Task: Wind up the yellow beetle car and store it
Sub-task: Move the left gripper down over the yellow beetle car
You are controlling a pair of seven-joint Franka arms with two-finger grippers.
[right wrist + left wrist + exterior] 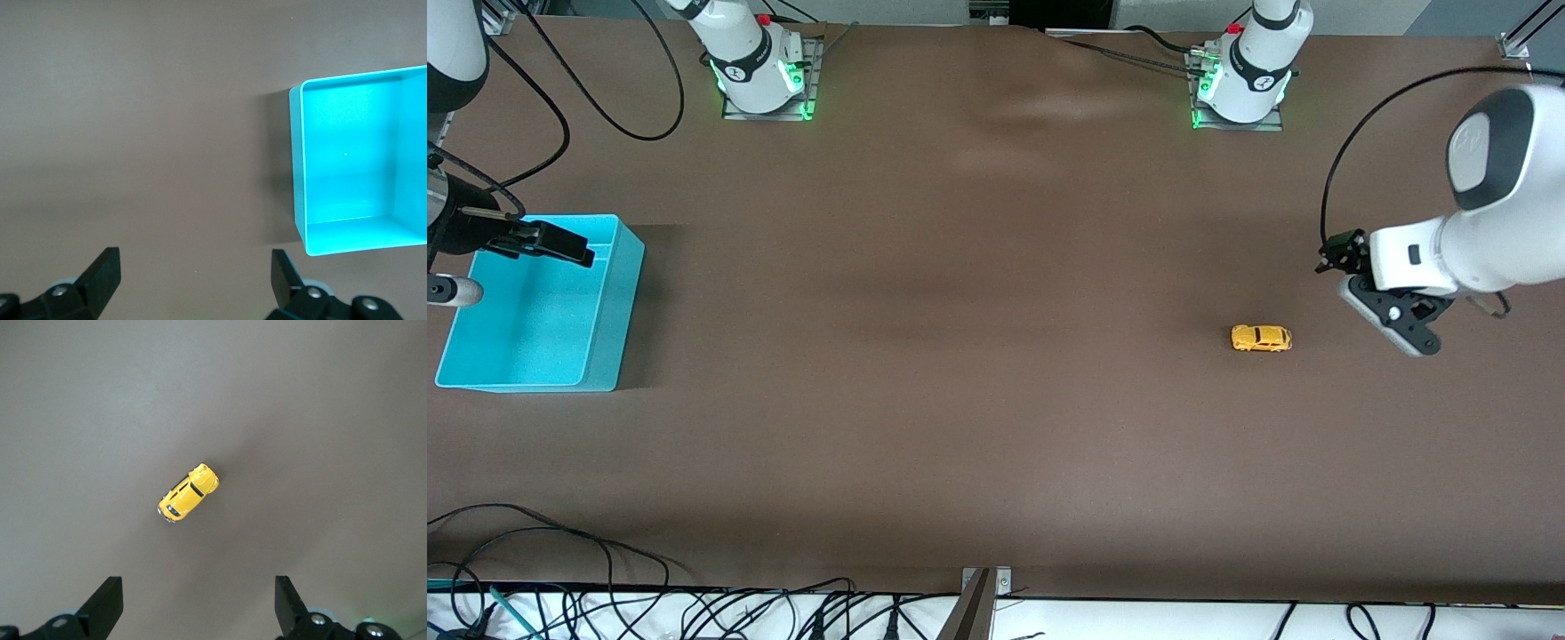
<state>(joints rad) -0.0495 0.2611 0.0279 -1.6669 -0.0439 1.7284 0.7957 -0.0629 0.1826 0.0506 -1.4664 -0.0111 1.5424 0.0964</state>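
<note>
The yellow beetle car has to be wound up, so my left gripper needs to pick it up next by its doors beneath the roof point(1261, 340) point(183, 497).
The yellow beetle car point(1261, 338) stands alone on the brown table toward the left arm's end. In the left wrist view the car point(189, 493) lies on the bare table, apart from the fingers. My left gripper point(1336, 256) point(198, 607) hangs in the air close to the car, open and holding nothing. My right gripper point(567, 248) point(195, 280) hangs high by the turquoise bin point(627, 293) at the right arm's end, also open with nothing in it. In the right wrist view the bin point(297, 167) is beside the fingers and nothing lies inside it.
Both arm bases point(760, 71) point(1245, 80) stand along the table's edge farthest from the front camera. Cables point(694, 609) lie past the table's nearest edge. A cable point(596, 98) loops over the table near the right arm's base.
</note>
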